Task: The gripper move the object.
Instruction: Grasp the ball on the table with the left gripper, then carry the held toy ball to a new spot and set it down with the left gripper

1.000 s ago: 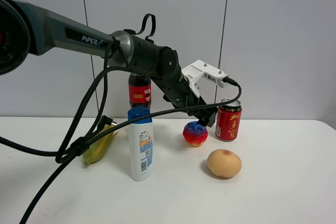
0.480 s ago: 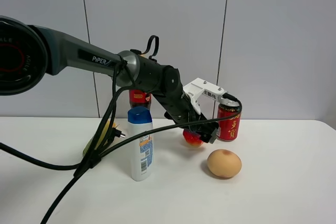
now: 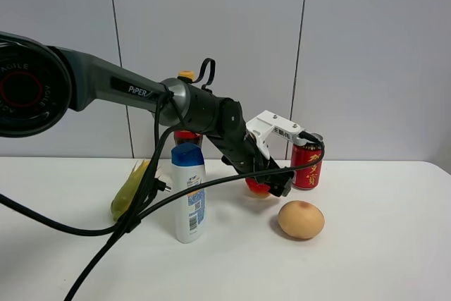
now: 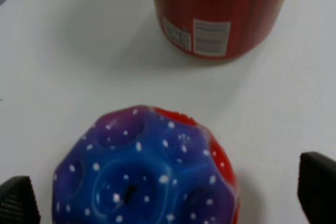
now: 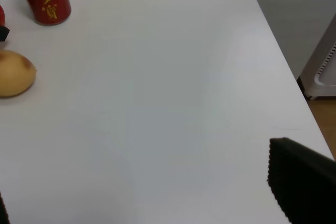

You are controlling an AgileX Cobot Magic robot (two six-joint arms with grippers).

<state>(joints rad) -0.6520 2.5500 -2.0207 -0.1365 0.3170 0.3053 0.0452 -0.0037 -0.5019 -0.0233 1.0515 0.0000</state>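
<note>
My left gripper grabs the round sides of the ball (image 4: 147, 171) next, to move the ball across the table.
The ball (image 4: 147, 171), mottled blue-purple on top and red at the side, rests on the white table (image 3: 380, 259) next to a red can (image 3: 307, 163). In the exterior high view only its red lower part (image 3: 256, 187) shows under the jaws. My left gripper (image 3: 271, 182), black jaws with a white bracket on the PiPER arm, is low over the ball. In the left wrist view the left gripper (image 4: 168, 198) is open, with one jaw on each side of the ball and a gap to each. My right gripper (image 5: 152, 203) is open and empty over bare table.
A tan peach-like fruit (image 3: 301, 219) lies in front of the can. A white bottle with a blue cap (image 3: 189, 195) stands left of the ball, a cola bottle (image 3: 187, 135) behind it, a yellow-green ear of corn (image 3: 130, 192) further left. Black cables (image 3: 141, 202) hang across the left side.
My left gripper has come down from above the ball to table level, so its jaws now stand around the ball and hide most of it. The ball has not moved.
</note>
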